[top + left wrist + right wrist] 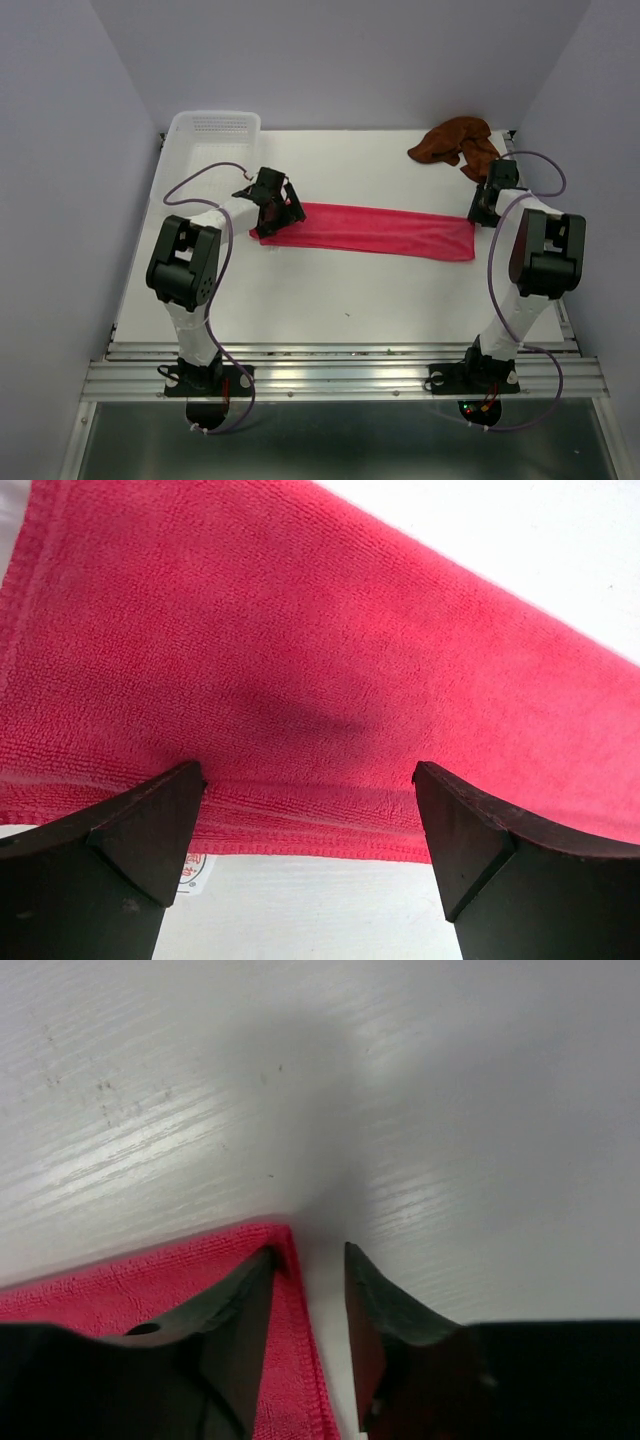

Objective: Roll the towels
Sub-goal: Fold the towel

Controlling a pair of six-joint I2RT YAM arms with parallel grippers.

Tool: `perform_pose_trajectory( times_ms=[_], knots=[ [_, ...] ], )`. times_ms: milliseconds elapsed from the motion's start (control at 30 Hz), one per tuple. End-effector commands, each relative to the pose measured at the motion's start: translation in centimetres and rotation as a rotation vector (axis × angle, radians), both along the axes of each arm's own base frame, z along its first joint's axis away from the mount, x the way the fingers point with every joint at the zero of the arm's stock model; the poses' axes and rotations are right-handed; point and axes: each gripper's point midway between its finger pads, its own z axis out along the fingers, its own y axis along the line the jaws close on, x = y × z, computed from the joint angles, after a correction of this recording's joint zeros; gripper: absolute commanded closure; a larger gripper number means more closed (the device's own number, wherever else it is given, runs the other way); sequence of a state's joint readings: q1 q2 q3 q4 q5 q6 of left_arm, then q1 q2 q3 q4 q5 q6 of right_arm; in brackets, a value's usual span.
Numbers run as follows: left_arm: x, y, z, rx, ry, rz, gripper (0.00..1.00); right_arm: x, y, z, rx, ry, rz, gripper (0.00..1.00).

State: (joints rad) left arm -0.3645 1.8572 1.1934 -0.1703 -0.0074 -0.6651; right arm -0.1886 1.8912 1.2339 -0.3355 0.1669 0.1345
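Note:
I need to grab the pink-red towel [370,230] next with my right gripper by its short end edge [474,224]. That end can then fold across the towel for rolling.
The pink-red towel [370,230] lies flat on the white table as a long folded strip. My left gripper [272,222] is low over its left end. In the left wrist view the gripper [310,780] is wide open over the towel's [300,630] near hem, holding nothing. My right gripper [482,212] is at the strip's right end. In the right wrist view that gripper [309,1250] has a narrow gap. Its left finger rests on the towel's corner [100,1285] and its right finger is over bare table. The rust brown towel [455,142] lies crumpled at the back right.
A translucent white plastic basket [212,135] stands at the back left corner, just behind my left gripper. The brown towel is close behind my right gripper. A small white label [195,872] sticks out from under the pink towel's hem. Grey walls enclose the table.

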Motion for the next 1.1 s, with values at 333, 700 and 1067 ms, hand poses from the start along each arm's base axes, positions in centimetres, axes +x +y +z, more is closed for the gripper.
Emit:
perform_pose_trajectory(
  times_ms=[333,700,1067],
  knots=[
    [-1.6,-0.1,7.5,0.006,-0.134,-0.025,0.01,-5.2,3.9,3.9,0.163,-0.087,-0.019,0.35],
    [-3.5,2.3,9.1,0.056,-0.157,0.041,0.01,-5.9,4.7,-0.4,0.200,0.014,0.039,0.35],
    [-4.5,4.9,9.4,0.097,-0.155,0.106,0.01,-7.3,2.4,-1.7,0.042,0.087,-0.063,0.87]
  ],
)
